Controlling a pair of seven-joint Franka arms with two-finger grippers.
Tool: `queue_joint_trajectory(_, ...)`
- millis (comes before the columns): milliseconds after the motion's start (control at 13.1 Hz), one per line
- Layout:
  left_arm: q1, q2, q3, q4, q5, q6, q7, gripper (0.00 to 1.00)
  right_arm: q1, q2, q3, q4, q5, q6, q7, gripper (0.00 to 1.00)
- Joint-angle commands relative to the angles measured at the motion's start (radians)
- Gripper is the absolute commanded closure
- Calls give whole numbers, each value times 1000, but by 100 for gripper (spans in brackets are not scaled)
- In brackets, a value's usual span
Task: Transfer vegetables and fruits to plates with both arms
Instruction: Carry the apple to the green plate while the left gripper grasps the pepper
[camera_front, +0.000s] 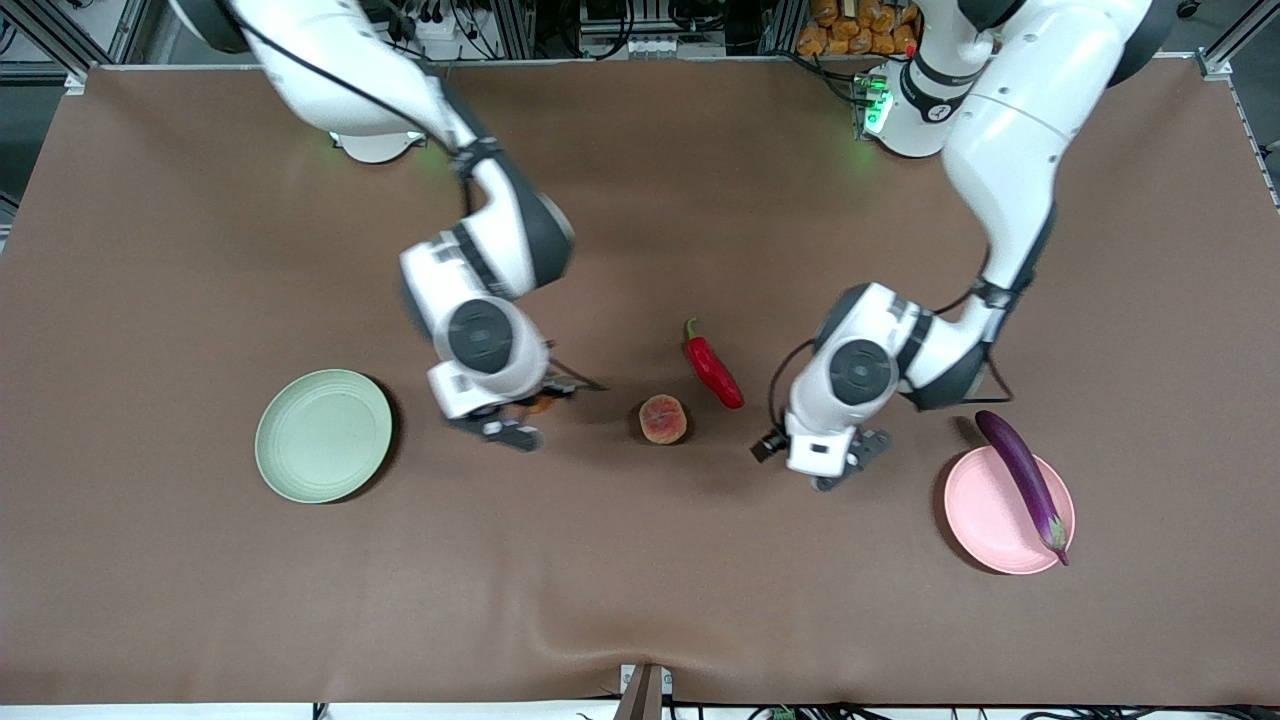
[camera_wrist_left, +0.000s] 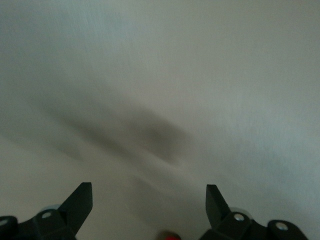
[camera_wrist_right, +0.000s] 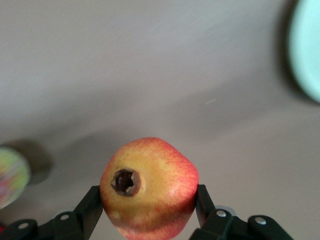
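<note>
The red chili pepper should go to the pale pink plate (camera_front: 985, 510), so my left gripper should grab the pepper by its body (camera_front: 715, 373) next.
My right gripper (camera_front: 515, 420) is shut on the small red-yellow fruit (camera_wrist_right: 149, 187), well above the table between the pale green plate (camera_front: 323, 435) and the peach (camera_front: 662, 418). The fruit's dark crown hole faces the right wrist camera. The green plate is empty. The red chili pepper (camera_front: 712, 367) lies beside the peach, a little farther from the front camera. The purple eggplant (camera_front: 1025, 485) lies across the pale pink plate (camera_front: 985, 510), both ends overhanging the rim. My left gripper (camera_front: 848, 462) is open and empty, low over bare table between the chili and the pink plate. Its fingers (camera_wrist_left: 80, 200) stand wide apart.
The brown table cloth (camera_front: 640, 600) covers the whole table. In the right wrist view the green plate's rim (camera_wrist_right: 307, 50) and the blurred peach (camera_wrist_right: 11, 175) show at the edges. Cables and boxes sit off the table by the arm bases.
</note>
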Motion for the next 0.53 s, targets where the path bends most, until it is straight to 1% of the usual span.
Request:
queue_joint_trajectory(0, -28, -21, 10, -90, 21, 88, -113, 0, -147, -98, 17, -137, -60, -17, -189, 100)
queue_joint_trajectory(76, -34, -21, 10, -101, 25, 121, -151, 0, -209, -124, 18, -189, -90, -6, -275, 100)
queue_joint_trajectory(229, -63, -18, 12, -100, 25, 161, -206, 0, -307, -172, 18, -288, -95, 43, -427, 100)
queue_joint_trajectory(381, -66, -18, 10, -100, 25, 167, -213, 0, -372, -180, 21, -383, -91, 147, -482, 100)
queue_joint_trajectory(457, -67, -17, 10, -106, 25, 167, -219, 0, -392, -184, 21, -411, -91, 184, -531, 100)
